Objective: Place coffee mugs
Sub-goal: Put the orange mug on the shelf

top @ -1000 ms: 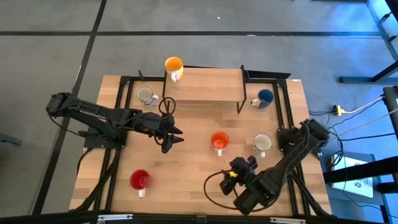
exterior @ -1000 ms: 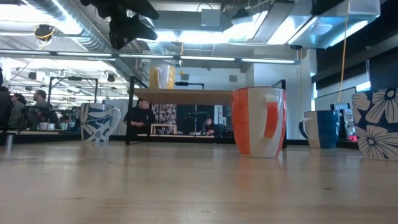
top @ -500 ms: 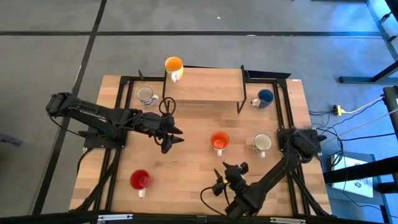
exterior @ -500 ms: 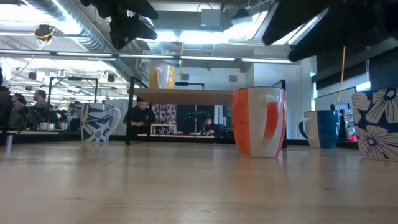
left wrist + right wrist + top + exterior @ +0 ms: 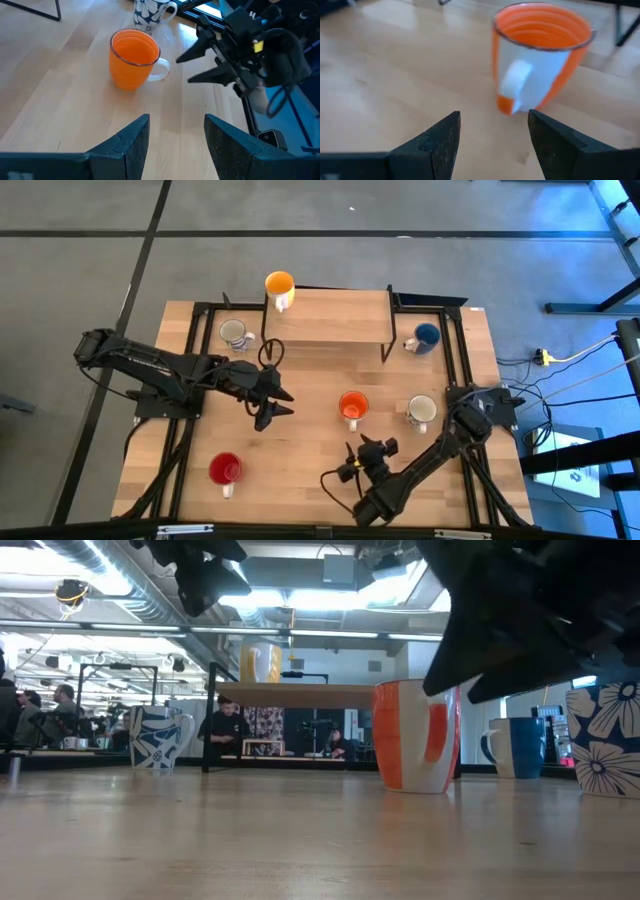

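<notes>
I need to move my right gripper about 5 cm toward the orange mug's white handle and lower it about 2 cm before I close on the handle, because my fingers stop short of it and would miss it now.
The orange mug stands upright on the table's middle, its white handle turned to the near side. My right gripper hovers open just near of it, fingers slanting down at the handle, touching nothing. My left gripper hangs open above the table, left of the orange mug. A yellow mug stands on the wooden shelf. On the table stand a blue-patterned white mug, a dark blue mug, a flower-patterned mug and a red mug.
The shelf's black legs stand at the table's far middle. A black frame runs along the table's sides. Bare wood lies between the red mug and my right gripper. People sit in the room beyond the far edge.
My right gripper has sunk toward the table and tipped further down, ending close before the orange mug's handle, its fingers as far apart as before. My left gripper has rolled a little in place. No mug has moved.
</notes>
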Available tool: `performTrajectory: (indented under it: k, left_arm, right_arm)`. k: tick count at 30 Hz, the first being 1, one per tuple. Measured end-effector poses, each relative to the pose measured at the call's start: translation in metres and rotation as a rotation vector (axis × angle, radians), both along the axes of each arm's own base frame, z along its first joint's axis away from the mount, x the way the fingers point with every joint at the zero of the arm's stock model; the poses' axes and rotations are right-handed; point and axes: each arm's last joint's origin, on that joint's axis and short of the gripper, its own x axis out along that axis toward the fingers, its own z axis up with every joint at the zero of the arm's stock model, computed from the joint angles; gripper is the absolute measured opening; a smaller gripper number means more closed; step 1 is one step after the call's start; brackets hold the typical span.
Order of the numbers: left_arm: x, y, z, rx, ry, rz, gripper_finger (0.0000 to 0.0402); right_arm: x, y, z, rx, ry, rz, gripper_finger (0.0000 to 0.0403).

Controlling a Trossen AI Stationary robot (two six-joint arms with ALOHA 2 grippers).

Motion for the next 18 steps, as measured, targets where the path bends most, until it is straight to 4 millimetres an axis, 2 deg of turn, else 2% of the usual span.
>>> performTrajectory:
  k: [9, 18]
  left_arm:
    - [0.000, 0.000, 0.000, -0.002, 0.001, -0.002, 0.0183]
    - [-0.001, 0.000, -0.001, 0.000, 0.014, -0.002, 0.0183]
  right_arm:
    - [0.010, -0.020, -0.013, 0.019, -0.011, -0.064, 0.0221]
    - [0.022, -0.041, -0.014, 0.038, 0.014, -0.131, 0.0215]
